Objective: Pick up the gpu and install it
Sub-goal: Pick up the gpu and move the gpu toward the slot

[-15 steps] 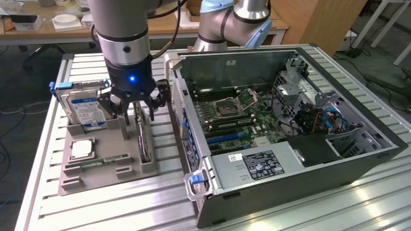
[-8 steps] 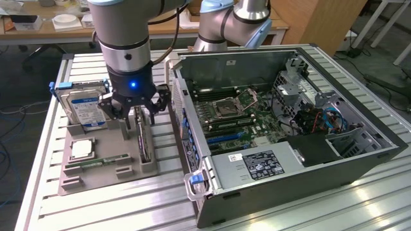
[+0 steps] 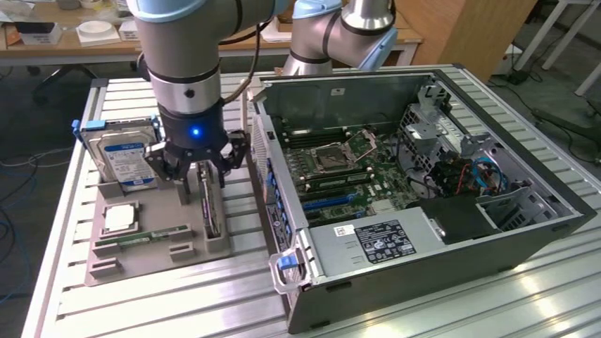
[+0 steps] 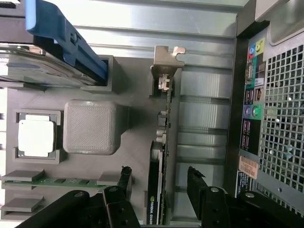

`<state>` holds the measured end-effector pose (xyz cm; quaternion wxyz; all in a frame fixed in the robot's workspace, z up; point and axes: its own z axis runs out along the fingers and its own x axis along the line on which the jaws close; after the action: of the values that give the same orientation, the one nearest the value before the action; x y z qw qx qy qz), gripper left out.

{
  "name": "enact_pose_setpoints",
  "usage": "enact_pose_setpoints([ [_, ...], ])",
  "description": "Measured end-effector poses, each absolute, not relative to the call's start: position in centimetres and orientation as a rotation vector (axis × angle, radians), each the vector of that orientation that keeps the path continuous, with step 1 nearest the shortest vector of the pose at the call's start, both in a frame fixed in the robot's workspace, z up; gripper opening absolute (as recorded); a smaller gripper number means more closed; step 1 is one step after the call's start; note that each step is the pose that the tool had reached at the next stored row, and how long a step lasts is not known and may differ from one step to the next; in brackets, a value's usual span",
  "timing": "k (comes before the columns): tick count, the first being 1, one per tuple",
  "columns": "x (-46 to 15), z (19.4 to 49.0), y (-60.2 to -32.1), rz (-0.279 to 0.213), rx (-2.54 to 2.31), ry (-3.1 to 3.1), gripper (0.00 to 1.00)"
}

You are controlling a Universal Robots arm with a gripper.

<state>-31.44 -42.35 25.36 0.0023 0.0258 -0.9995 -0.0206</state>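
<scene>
The gripper next needs to pinch the card across its free upper edge [image 3: 205, 176] to install it, since the card's lower edge sits down in the grey holder's slot [image 3: 216, 241].
The gpu [image 3: 211, 211] is a thin dark card standing on edge in a slot of the grey holder [image 3: 155, 264]. In the wrist view the gpu [image 4: 164, 128] is seen edge-on, with its silvery end bracket [image 4: 167, 57] at the far end. My gripper [image 3: 201, 173] hangs directly over the card. In the wrist view my gripper [image 4: 159, 172] is open, with one black finger [image 4: 124, 176] on each side of the card and a gap between each finger and the card. Nothing is held.
On the same holder stand a hard drive in a blue caddy [image 3: 127, 151], a processor chip [image 3: 120, 218] and a green memory stick [image 3: 141, 238]. The open computer case [image 3: 526, 232], motherboard [image 3: 338, 165] exposed, lies close to the holder on the exterior view's right.
</scene>
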Motion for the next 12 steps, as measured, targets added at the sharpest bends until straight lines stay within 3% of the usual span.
enact_pose_setpoints([
  [12,-31.4,23.7,-42.4,-0.065,-0.05,-3.137,0.59],
])
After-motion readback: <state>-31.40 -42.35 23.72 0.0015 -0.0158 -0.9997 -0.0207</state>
